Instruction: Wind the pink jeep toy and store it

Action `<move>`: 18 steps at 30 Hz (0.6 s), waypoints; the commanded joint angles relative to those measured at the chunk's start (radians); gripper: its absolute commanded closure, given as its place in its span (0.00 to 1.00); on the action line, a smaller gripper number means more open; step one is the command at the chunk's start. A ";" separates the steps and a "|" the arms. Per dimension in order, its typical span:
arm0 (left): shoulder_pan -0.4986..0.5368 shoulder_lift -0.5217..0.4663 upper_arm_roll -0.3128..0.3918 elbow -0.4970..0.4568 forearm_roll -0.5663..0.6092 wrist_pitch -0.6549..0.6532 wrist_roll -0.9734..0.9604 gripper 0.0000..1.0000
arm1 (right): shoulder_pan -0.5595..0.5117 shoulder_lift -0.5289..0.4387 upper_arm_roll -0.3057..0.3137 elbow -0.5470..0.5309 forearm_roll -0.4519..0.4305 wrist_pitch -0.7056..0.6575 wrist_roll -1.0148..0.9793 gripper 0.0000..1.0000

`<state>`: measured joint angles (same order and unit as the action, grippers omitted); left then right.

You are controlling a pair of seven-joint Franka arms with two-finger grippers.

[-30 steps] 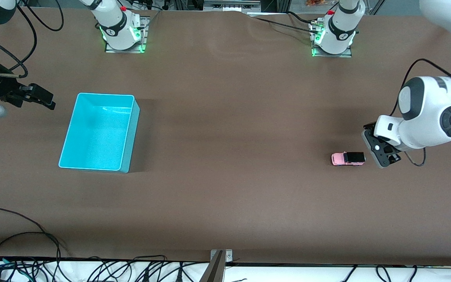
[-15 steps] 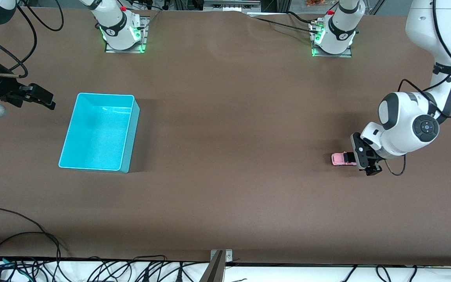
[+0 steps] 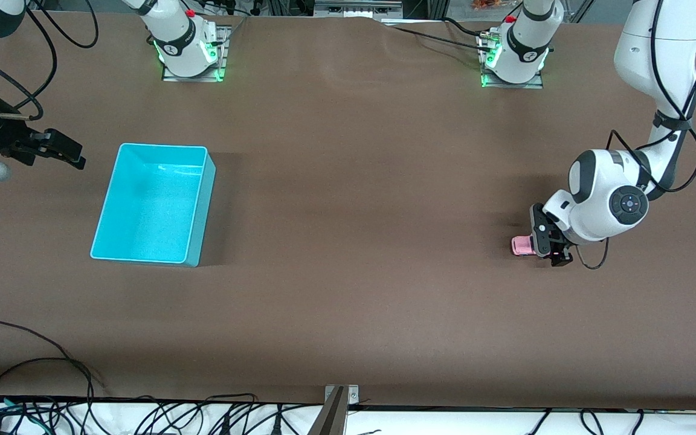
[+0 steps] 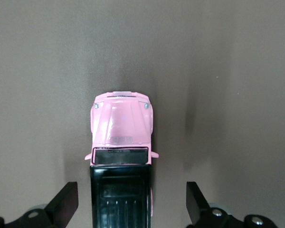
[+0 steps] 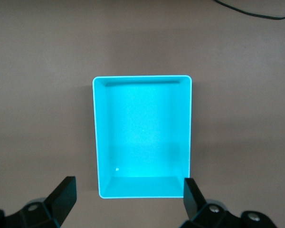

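My left gripper should now close on the jeep, because my open fingers are on both sides of the jeep's black roof (image 4: 120, 194).
The pink jeep toy (image 3: 521, 244) stands on the brown table near the left arm's end; only its pink nose shows past the hand in the front view. My left gripper (image 3: 550, 241) is low over its black roof, open. In the left wrist view the jeep (image 4: 122, 128) lies lengthwise between the fingers (image 4: 66, 202), which stand apart from its sides, with the roof nearer the left finger than the right. My right gripper (image 3: 64, 150) waits open beside the turquoise bin (image 3: 164, 146), toward the right arm's end. The right wrist view shows the empty bin (image 5: 142, 77) ahead of my right gripper (image 5: 128, 185).
Both arm bases (image 3: 188, 51) stand along the table edge farthest from the front camera. Black cables (image 3: 34, 362) trail over the nearest edge, where a metal bracket (image 3: 339, 399) sticks up. Bare brown table lies between the bin and the jeep.
My left arm has swung in and come down over the jeep, so its hand now covers the black roof. The jeep, the bin and the right arm have not moved.
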<state>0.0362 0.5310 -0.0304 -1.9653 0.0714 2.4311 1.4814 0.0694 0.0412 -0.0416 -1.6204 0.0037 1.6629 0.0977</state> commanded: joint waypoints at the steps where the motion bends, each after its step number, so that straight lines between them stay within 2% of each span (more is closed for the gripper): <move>1: -0.006 0.006 0.000 -0.004 0.022 0.022 0.026 0.06 | -0.003 0.006 0.002 0.019 -0.004 -0.006 -0.015 0.00; 3: -0.006 0.006 -0.002 -0.004 0.022 0.029 0.037 0.17 | -0.003 0.006 0.002 0.019 -0.004 -0.006 -0.015 0.00; 8: -0.009 0.007 -0.003 0.000 0.022 0.031 0.062 0.55 | -0.003 0.006 0.002 0.019 -0.004 -0.006 -0.015 0.00; 10: -0.010 0.021 -0.003 0.005 0.021 0.031 0.062 0.65 | -0.003 0.006 0.002 0.019 -0.004 -0.006 -0.015 0.00; 13: -0.010 0.035 -0.003 0.013 0.021 0.031 0.062 0.85 | -0.003 0.006 0.002 0.019 -0.004 -0.006 -0.013 0.00; 15: -0.010 0.035 -0.003 0.014 0.022 0.031 0.063 0.91 | -0.003 0.005 0.002 0.019 -0.004 -0.006 -0.015 0.00; 18: -0.012 0.035 -0.003 0.014 0.022 0.031 0.063 0.93 | -0.003 0.006 0.002 0.019 -0.004 -0.006 -0.015 0.00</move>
<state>0.0263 0.5476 -0.0351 -1.9633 0.0739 2.4541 1.5235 0.0694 0.0412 -0.0416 -1.6204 0.0037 1.6629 0.0977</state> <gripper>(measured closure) 0.489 0.000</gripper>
